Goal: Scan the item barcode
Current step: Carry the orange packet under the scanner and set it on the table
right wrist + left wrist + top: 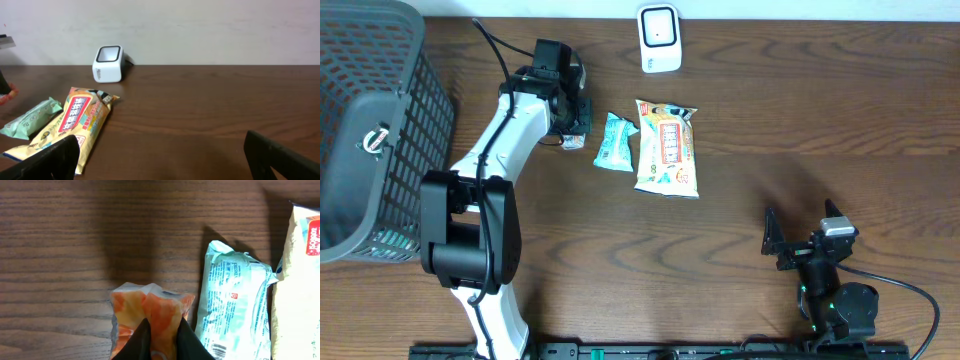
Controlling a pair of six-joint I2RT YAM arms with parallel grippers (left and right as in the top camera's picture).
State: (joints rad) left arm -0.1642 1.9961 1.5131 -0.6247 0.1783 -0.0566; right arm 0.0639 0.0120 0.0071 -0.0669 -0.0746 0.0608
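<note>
The orange snack packet's lower end (132,305) meets the tabletop beside the teal packet (232,305), so it is now time for my left gripper to release the orange snack packet.
My left gripper (162,328) is shut on an orange snack packet (150,307), pinching its crumpled end just above the wooden table. From overhead, this gripper (575,122) and the packet (574,141) are at the back left of the table. Just right of it lies a teal packet (232,305) with a barcode (217,350) at its near end. A yellow packet (666,147) lies beside that. The white scanner (659,37) stands at the back edge, about level with the yellow packet. My right gripper (162,160) is open and empty at the front right.
A dark plastic basket (370,130) fills the left end of the table. The scanner (108,63) faces up near the white wall, and the yellow packet (75,125) and teal packet (30,119) lie in front of it.
</note>
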